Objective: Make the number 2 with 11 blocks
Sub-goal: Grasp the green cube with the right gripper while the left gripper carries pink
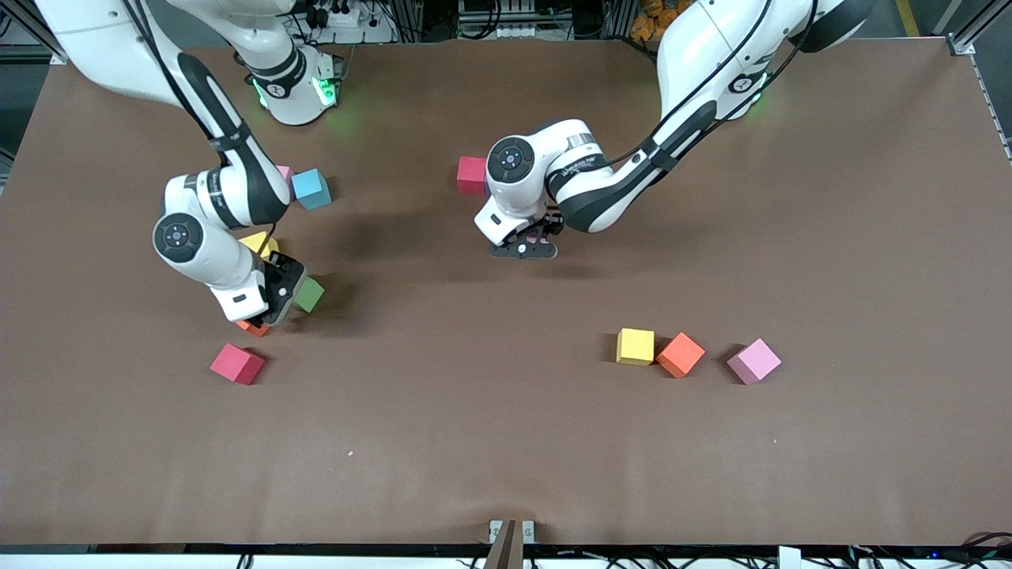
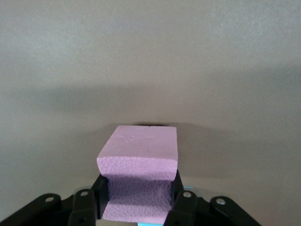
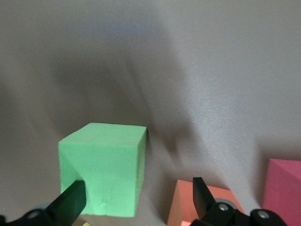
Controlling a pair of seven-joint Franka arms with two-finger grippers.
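My right gripper picks up the green cube point(image 3: 103, 167) by two opposite sides next, to build the number 2.
My left gripper point(image 1: 531, 239) is low over the middle of the table, shut on a purple cube point(image 2: 139, 175) that its fingers squeeze in at the sides point(image 2: 139, 207). A red cube point(image 1: 472, 175) lies beside the left arm's wrist. My right gripper point(image 1: 273, 307) is open and empty, low among a cluster of cubes at the right arm's end. In the right wrist view point(image 3: 138, 200) a green cube point(image 3: 103, 167) stands by one finger and an orange cube point(image 3: 186, 207) by the other. No digit 2 shows on the table.
At the right arm's end lie green point(image 1: 308, 295), orange point(image 1: 253, 327), yellow point(image 1: 259, 243), red point(image 1: 237, 363), blue point(image 1: 311, 188) and a half-hidden pink cube point(image 1: 285, 172). Toward the left arm's end, nearer the camera, lie yellow point(image 1: 635, 346), orange point(image 1: 680, 354) and pink point(image 1: 753, 360) cubes.
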